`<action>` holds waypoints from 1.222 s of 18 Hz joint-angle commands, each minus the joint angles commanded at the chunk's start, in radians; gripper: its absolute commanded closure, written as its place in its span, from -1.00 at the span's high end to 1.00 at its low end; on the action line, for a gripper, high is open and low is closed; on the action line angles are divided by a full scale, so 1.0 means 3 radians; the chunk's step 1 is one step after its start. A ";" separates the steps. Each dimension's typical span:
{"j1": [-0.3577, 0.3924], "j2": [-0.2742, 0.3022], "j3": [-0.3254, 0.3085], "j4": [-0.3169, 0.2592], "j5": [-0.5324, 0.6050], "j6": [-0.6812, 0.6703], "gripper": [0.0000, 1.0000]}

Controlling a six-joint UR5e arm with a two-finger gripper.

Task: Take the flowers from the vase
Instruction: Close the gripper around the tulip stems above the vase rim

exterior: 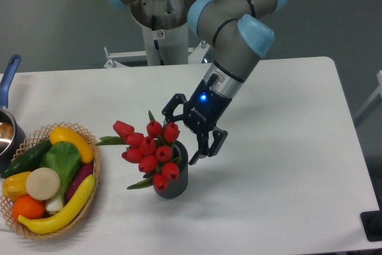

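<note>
My gripper grabs the flowers by their bunched stems just below the red buds next. Then it lifts them out of the vase.
The flowers are a bunch of red tulip buds with green leaves, standing in the small dark grey vase near the middle of the white table. The bunch leans to the left and spreads wider than the vase. My gripper is open, tilted down to the left, just right of and behind the buds. One finger is behind the top buds and the other finger hangs beside the vase's right rim. It holds nothing.
A woven basket of fruit and vegetables sits at the front left. A metal pot with a blue handle is at the left edge. The arm's base stands behind the table.
</note>
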State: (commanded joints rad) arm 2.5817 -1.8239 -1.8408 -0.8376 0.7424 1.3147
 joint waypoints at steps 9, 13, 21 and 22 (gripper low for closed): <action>-0.0067 -0.0066 0.0010 0.0071 -0.0087 -0.0087 1.00; -0.0067 -0.0092 0.0015 0.0092 -0.0077 -0.0087 0.74; -0.0046 -0.0097 0.0020 0.0097 -0.0077 -0.0082 0.14; -0.0036 -0.0097 0.0020 0.0097 -0.0077 -0.0082 0.10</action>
State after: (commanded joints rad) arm 2.5709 -1.8530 -1.8346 -0.8084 0.7194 1.2901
